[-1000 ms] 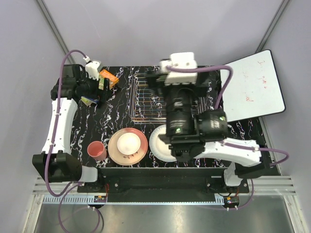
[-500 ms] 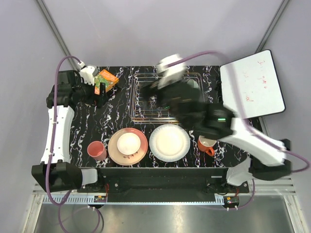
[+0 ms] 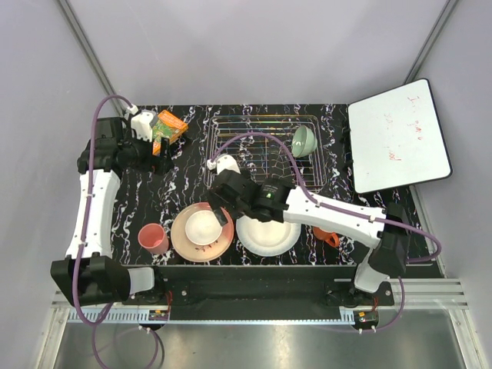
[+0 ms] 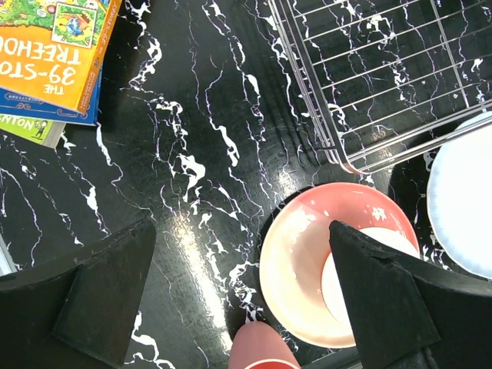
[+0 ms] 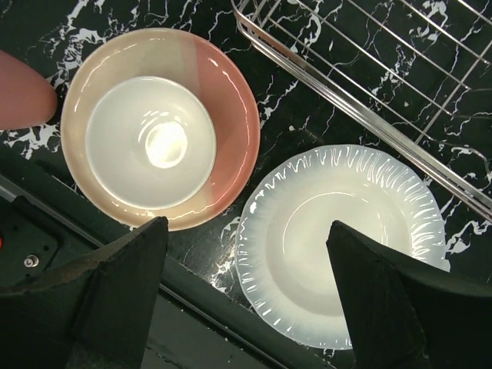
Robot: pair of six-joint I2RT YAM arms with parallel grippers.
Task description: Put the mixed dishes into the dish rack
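Note:
The right gripper grabs the cream bowl's rim on the side facing the white plate next, to tilt the cream bowl into the rack (image 3: 261, 154) beside the green bowl.
The wire dish rack (image 3: 261, 154) stands at the back middle, with the pale green bowl (image 3: 303, 141) lying tilted in its right end. The pink-cream plate (image 3: 184, 240) holds the cream bowl (image 3: 202, 226); the white plate (image 3: 269, 228) lies beside it and the pink tumbler (image 3: 153, 239) stands to its left. The orange mug (image 3: 329, 235) is partly hidden under the right arm. My right gripper (image 3: 223, 211) is open and empty, above the gap between plate (image 5: 227, 100) and white plate (image 5: 346, 238). My left gripper (image 3: 156, 151) is open and empty at the back left, high over the table (image 4: 192, 169).
An orange-green book or packet (image 3: 166, 126) lies at the back left, beside the left gripper. A white board (image 3: 398, 134) leans at the right edge. The rack's corner (image 4: 338, 154) lies close to the pink-cream plate (image 4: 300, 261). The table's front rail (image 5: 115, 307) is just below the plates.
My right arm has swung from over the rack down and left to above the two plates. The pale green bowl now shows lying in the rack. The left arm shifted slightly.

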